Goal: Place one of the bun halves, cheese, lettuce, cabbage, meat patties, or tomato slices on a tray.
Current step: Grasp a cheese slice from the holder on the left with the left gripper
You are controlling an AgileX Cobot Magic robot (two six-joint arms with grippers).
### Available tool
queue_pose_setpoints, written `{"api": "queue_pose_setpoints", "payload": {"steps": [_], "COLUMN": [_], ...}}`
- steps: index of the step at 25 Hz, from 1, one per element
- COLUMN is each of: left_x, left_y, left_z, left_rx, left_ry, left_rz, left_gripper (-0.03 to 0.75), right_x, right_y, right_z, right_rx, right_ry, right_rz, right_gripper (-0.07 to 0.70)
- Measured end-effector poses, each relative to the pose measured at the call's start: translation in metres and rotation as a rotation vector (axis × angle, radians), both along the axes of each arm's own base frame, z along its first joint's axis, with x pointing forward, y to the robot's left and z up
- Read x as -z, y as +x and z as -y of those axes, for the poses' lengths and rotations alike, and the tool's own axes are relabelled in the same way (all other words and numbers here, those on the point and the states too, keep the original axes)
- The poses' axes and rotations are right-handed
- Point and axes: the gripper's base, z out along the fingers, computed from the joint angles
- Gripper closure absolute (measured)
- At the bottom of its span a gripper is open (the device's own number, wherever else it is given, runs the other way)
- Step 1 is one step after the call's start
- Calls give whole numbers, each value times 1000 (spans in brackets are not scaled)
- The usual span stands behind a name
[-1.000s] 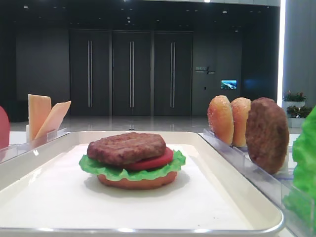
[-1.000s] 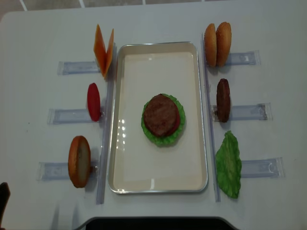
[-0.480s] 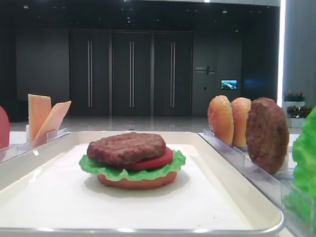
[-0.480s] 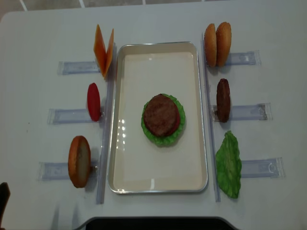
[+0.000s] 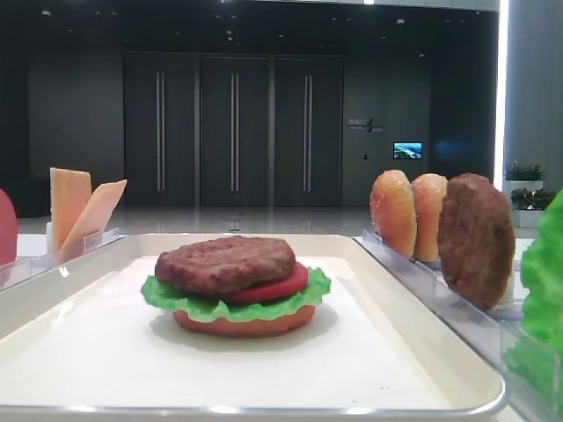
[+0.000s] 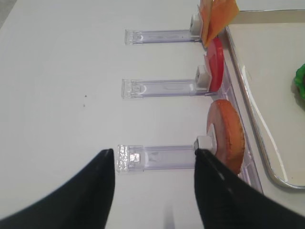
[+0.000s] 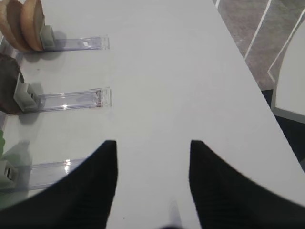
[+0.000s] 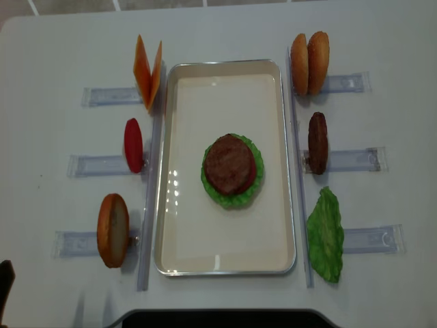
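Note:
My left gripper grabs the cheese slice by its exposed top edge [image 8: 156, 74] next, since the rack [image 8: 115, 96] holds the slice upright from below.
The cream tray [image 8: 162, 205] holds a stack [image 8: 231, 167] of bun half, lettuce, tomato slice and meat patty [image 5: 225, 262]. On the left racks stand cheese [image 8: 147, 68], a tomato slice [image 8: 133, 145] and a bun half [image 8: 113, 229]. On the right are two bun halves [image 8: 309, 63], a patty [image 8: 317, 142] and lettuce [image 8: 326, 234]. My left gripper [image 6: 153, 157] is open and empty, well above the table by the near-left rack, beside the bun half [image 6: 226, 136]. My right gripper [image 7: 152, 148] is open and empty over bare table, right of the racks.
Clear plastic racks [image 8: 102, 96] lie on both sides of the tray on the white table [image 8: 41, 137]. The table's right edge [image 7: 248, 71] drops to the floor. A dark strip [image 8: 218, 318] runs along the near edge.

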Motion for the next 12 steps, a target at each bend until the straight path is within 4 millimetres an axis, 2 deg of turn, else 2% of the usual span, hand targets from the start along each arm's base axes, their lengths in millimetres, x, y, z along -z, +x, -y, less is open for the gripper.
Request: {"api": "queue_pose_setpoints", "payload": {"steps": [2, 5, 9, 12], "left_x": [-2, -12, -28, -40], "left_y": [2, 27, 89, 149], "left_z": [-1, -5, -7, -9], "left_rx": [-13, -77, -98, -100], "left_ry": [1, -28, -33, -28], "left_rz": [-24, -163, -356, -467], "left_gripper": [317, 325, 317, 303], "right_x": [0, 0, 0, 0], "right_y": [0, 0, 0, 0], "right_z": [0, 0, 0, 0], "right_rx": [0, 0, 0, 0], "right_ry": [0, 0, 0, 0], "right_rz": [0, 0, 0, 0], "right_gripper": [302, 303, 303, 303]}}
